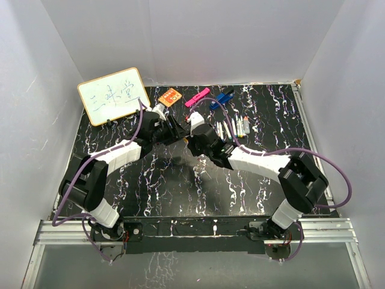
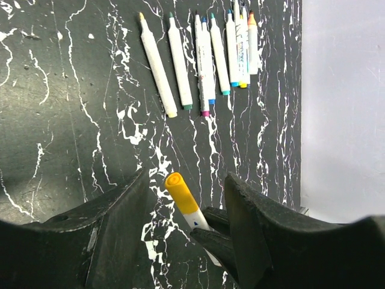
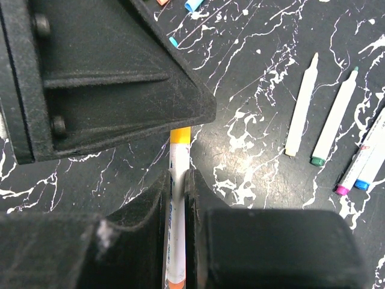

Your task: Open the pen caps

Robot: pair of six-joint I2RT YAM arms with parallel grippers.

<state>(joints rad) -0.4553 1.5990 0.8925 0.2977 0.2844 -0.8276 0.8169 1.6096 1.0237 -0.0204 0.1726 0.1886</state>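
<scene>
The yellow-orange cap (image 1: 185,140) (image 2: 180,192) needs to be opened, so my left gripper needs to grab only that cap next and leave the white body of the pen to my right gripper.
My right gripper (image 3: 178,174) is shut on a thin white pen (image 3: 177,211) and holds it above the table. The pen's yellow-orange cap (image 2: 180,192) is on and points toward my left gripper (image 2: 187,176). That gripper is open, with a finger on each side of the cap and a gap on both sides. From above, the two grippers (image 1: 174,129) (image 1: 191,133) meet nose to nose at mid-table. Several uncapped white pens (image 2: 204,60) lie in a row beyond them. Small loose blue caps (image 3: 194,5) lie at the top edge of the right wrist view.
A small whiteboard (image 1: 113,95) leans at the back left. An orange card (image 1: 170,96), a flat pink highlighter (image 1: 197,96) and a blue clip-like tool (image 1: 224,98) lie along the back. White walls close in the black marbled table (image 1: 180,192).
</scene>
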